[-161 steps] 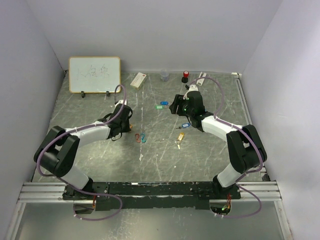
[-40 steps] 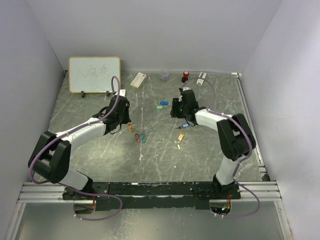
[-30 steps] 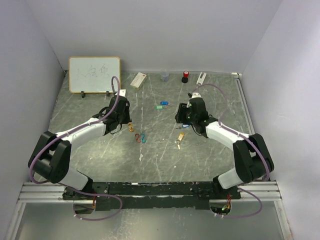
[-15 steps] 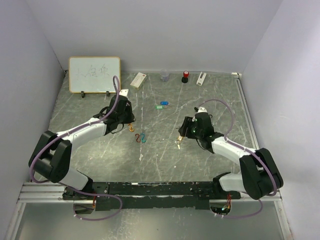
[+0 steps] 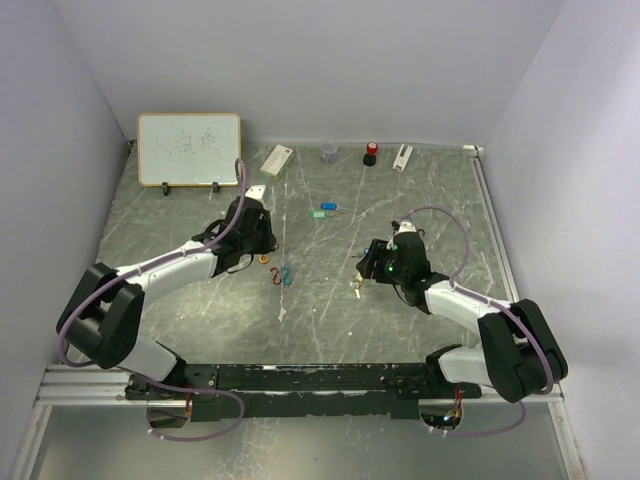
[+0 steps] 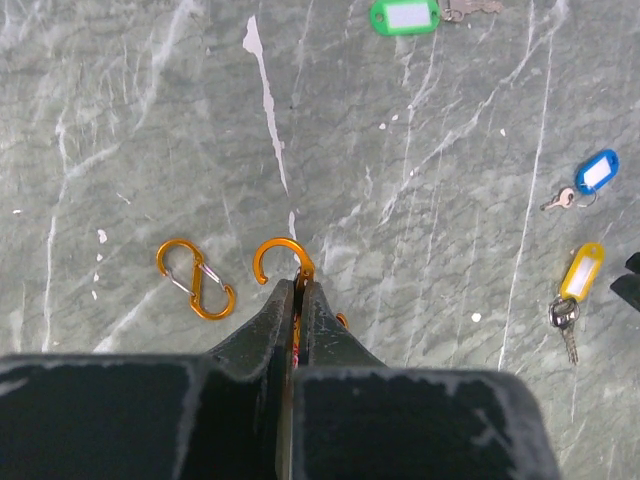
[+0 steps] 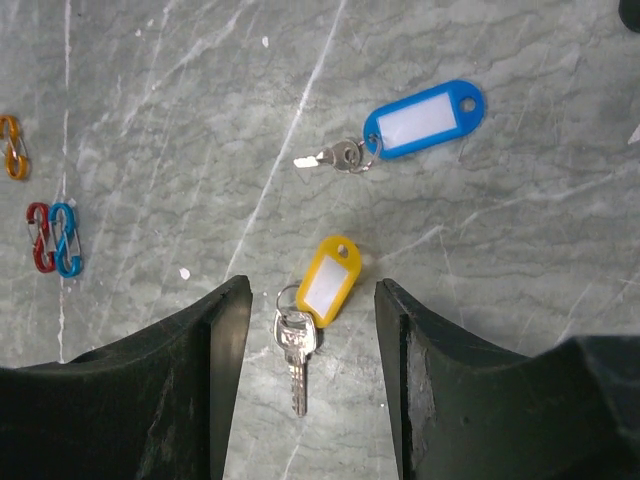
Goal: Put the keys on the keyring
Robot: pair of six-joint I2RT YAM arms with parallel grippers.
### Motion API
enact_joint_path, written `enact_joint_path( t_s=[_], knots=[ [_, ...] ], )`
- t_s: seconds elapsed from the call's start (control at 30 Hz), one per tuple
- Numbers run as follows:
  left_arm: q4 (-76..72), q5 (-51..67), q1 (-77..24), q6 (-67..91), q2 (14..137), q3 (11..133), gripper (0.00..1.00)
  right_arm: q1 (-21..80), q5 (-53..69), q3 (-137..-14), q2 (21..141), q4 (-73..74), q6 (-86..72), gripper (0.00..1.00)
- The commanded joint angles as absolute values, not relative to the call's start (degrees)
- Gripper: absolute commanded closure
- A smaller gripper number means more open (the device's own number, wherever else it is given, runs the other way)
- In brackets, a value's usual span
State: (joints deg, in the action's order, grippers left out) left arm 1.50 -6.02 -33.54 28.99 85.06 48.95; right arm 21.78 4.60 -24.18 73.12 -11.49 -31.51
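Observation:
The right gripper grabs the key by its yellow tag (image 7: 328, 280) next, leaving the key's metal ring free to take the orange carabiner.
A key with a yellow tag (image 7: 328, 280) lies on the table between the jaws of my open right gripper (image 7: 312, 290), which hovers just above it (image 5: 357, 285). A key with a blue tag (image 7: 425, 118) lies just beyond it. My left gripper (image 6: 297, 286) is shut on an orange carabiner clip (image 6: 281, 256), whose hook sticks out past the fingertips. In the top view the left gripper (image 5: 262, 246) is left of centre. A green-tagged key (image 6: 405, 15) and another blue-tagged key (image 5: 329, 207) lie further back.
A second orange carabiner (image 6: 196, 279) lies on the table left of my left fingertips. A red and a blue carabiner (image 5: 282, 276) lie side by side mid-table. A whiteboard (image 5: 189, 149), a small box (image 5: 277, 160) and a red-capped item (image 5: 371, 152) stand along the back wall.
My right arm has swung from the back of the table toward the near side and now sits open over the yellow-tagged key. My left gripper has shifted slightly right and up, and is now shut.

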Motion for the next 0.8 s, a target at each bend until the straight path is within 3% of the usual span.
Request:
enact_joint_path(
  t_s=[0.0, 0.77],
  knots=[
    [0.07, -6.18, -34.00, 29.82, 82.48, 47.57, 0.93, 20.91, 5.87, -23.32, 73.96, -15.32, -32.21, 0.47],
    [-0.14, -6.93, -34.26, 29.97, 83.65, 47.18, 0.93, 17.23, 14.42, -19.19, 81.33, -28.17, -32.89, 0.48]
  ],
)
